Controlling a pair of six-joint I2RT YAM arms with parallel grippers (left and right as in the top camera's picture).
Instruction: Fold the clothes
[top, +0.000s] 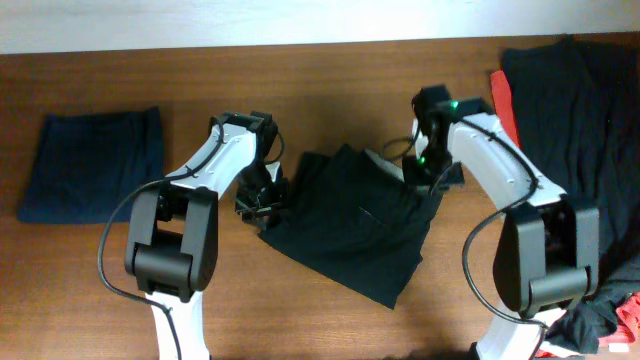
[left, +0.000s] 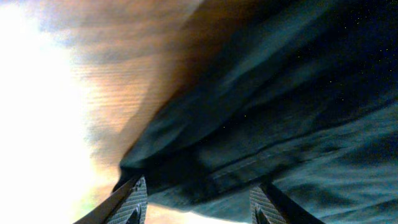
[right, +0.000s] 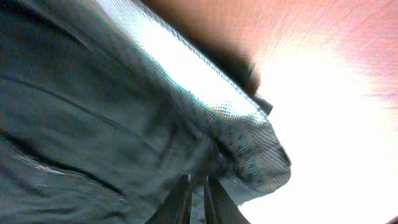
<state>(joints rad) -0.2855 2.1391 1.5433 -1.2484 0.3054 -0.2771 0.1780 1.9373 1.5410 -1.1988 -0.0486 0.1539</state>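
Observation:
The black shorts need to be stacked onto the navy-blue garment (top: 92, 165), so my left gripper will next grab them by their dark hem (top: 275, 234) facing that garment and draw them onto it.
The black shorts (top: 350, 225) lie partly folded in the middle of the table, with the pale inner waistband (top: 385, 160) showing at the top. My left gripper (top: 262, 200) is at the shorts' left edge. In the left wrist view its jaws (left: 199, 208) are open, with the dark hem (left: 249, 168) lying between them. My right gripper (top: 425, 175) is at the shorts' upper right corner. In the right wrist view its fingers (right: 198, 193) are shut, empty, above the fabric just below the pale mesh waistband (right: 249, 140).
A folded navy-blue garment (top: 95, 165) lies at the far left. A pile of black clothes (top: 580, 120) with a red garment (top: 503, 100) covers the right side. More red fabric (top: 630, 310) sits at the bottom right. Bare wooden table (top: 330, 90) lies behind the shorts.

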